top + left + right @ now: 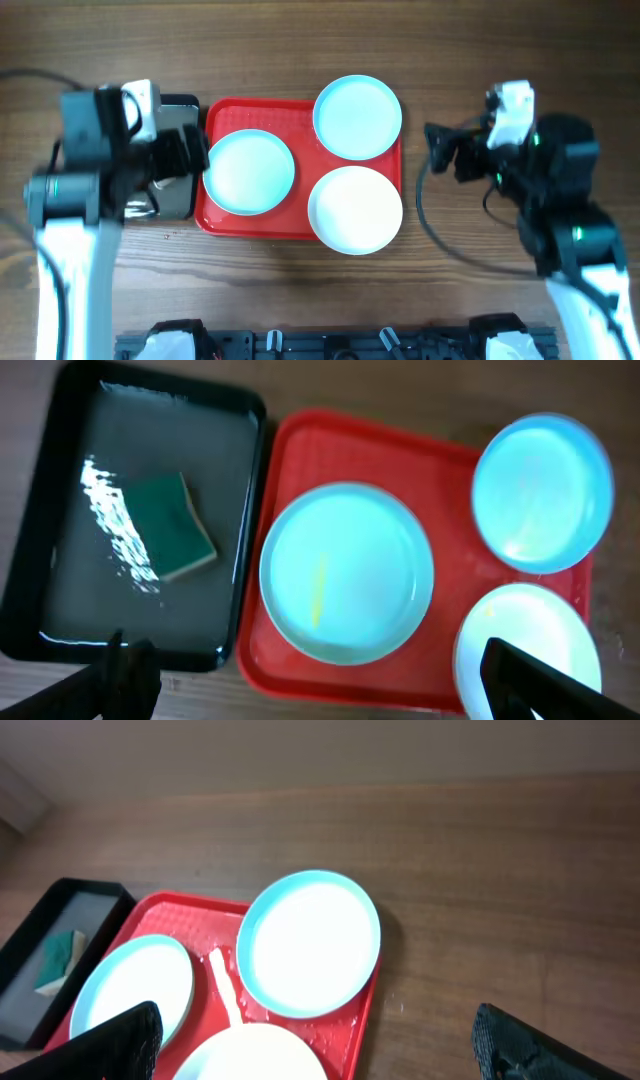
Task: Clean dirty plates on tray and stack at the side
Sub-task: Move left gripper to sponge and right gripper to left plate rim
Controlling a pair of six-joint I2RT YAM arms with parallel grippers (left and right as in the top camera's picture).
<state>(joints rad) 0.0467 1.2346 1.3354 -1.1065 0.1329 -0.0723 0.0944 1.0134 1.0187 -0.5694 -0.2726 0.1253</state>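
Note:
My right gripper is to grab the yellow-streaked plate next by the rim on the side facing that gripper, which leaves the plate's surface open to clean and stack.
The red tray (pixel 225 220) holds three pale plates: one at the left (pixel 250 172), one at the far right (pixel 357 116) overhanging the rim, one at the near right (pixel 355 209) overhanging the rim. The left plate shows a yellow streak in the left wrist view (pixel 346 572). My left gripper (pixel 190 155) is open and empty, above the seam between the black tray and the red tray (pixel 290 660). My right gripper (pixel 445 150) is open and empty, right of the tray over bare wood. The right wrist view shows the far plate (pixel 310 942) and a pale smear on the tray (pixel 225 985).
A black tray (pixel 240 480) left of the red tray holds water and a green sponge (pixel 175 525). It also shows in the right wrist view (pixel 30 970). Bare wooden table (pixel 480 60) lies right of and behind the trays.

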